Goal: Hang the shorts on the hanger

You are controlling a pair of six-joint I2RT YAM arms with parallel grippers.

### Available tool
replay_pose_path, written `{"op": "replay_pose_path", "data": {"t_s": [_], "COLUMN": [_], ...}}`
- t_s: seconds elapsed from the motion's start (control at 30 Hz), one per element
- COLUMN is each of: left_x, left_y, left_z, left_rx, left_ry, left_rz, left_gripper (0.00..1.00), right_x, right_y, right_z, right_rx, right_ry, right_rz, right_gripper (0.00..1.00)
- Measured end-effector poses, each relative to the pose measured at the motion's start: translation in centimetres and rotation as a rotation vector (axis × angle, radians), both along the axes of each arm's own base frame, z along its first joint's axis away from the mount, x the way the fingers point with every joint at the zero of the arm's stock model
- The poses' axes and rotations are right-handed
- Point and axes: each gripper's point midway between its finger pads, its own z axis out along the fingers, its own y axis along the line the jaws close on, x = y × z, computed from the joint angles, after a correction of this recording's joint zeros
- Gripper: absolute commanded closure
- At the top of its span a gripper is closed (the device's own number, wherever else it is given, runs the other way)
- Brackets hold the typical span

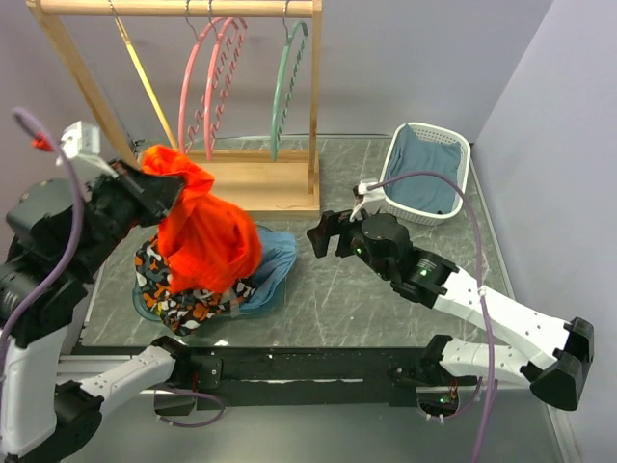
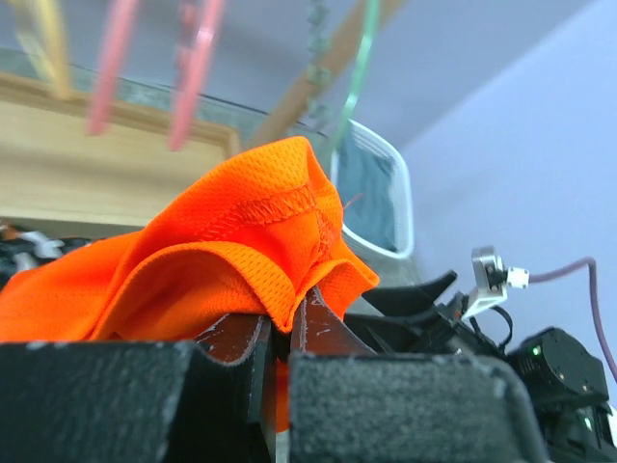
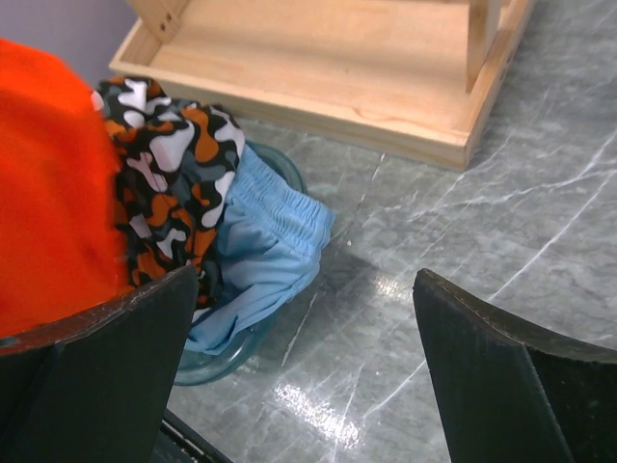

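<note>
My right gripper grabs the hanging shorts by the waist edge facing it next, so the waist stays free to open for the hanger.
The orange-red shorts [image 1: 204,236] hang from my left gripper [image 1: 166,185], which is shut on their top edge and holds them lifted above the pile. In the left wrist view the orange fabric [image 2: 231,251] is pinched between the two fingers [image 2: 323,333]. The teal-green hanger [image 1: 286,87] hangs on the wooden rack, behind and to the right of the shorts; it shows blurred in the left wrist view [image 2: 355,77]. My right gripper [image 1: 323,234] is open and empty, low over the table to the right of the pile. The shorts fill the left edge of the right wrist view [image 3: 48,193].
A patterned black-orange-white garment [image 1: 178,294] and a blue garment [image 1: 275,260] lie in a clear bowl [image 3: 217,359]. Two pink hangers [image 1: 207,82] and a yellow hanger [image 1: 145,82] hang on the rack, whose wooden base [image 1: 265,183] sits behind. A white basket [image 1: 424,172] stands at the back right.
</note>
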Motion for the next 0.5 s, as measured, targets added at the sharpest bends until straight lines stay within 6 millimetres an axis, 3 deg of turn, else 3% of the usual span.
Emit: {"op": "replay_pose_path", "data": {"t_s": [0.17,0.3,0.5], "left_x": [1.5,3.2,3.5], "left_y": [-3.3,-5.2,-8.7], "left_z": [0.3,-0.3,-1.2], "left_rx": [-0.020,-0.034,-0.032], "left_ry": [0.002,0.015,0.035], "left_rz": [-0.125,-0.164,-0.222], "left_gripper": [0.99,0.99,0.99], "right_x": [-0.7,-2.7,-7.7], "right_y": [-1.5,-1.4,2.9], "right_z": [1.8,3.2,1.2], "right_rx": [0.031,0.095,0.078], "right_ry": [-0.031,-0.073,-0.116], "right_rz": [-0.017,0.041,0.210], "right_gripper": [0.00,0.00,0.00]}}
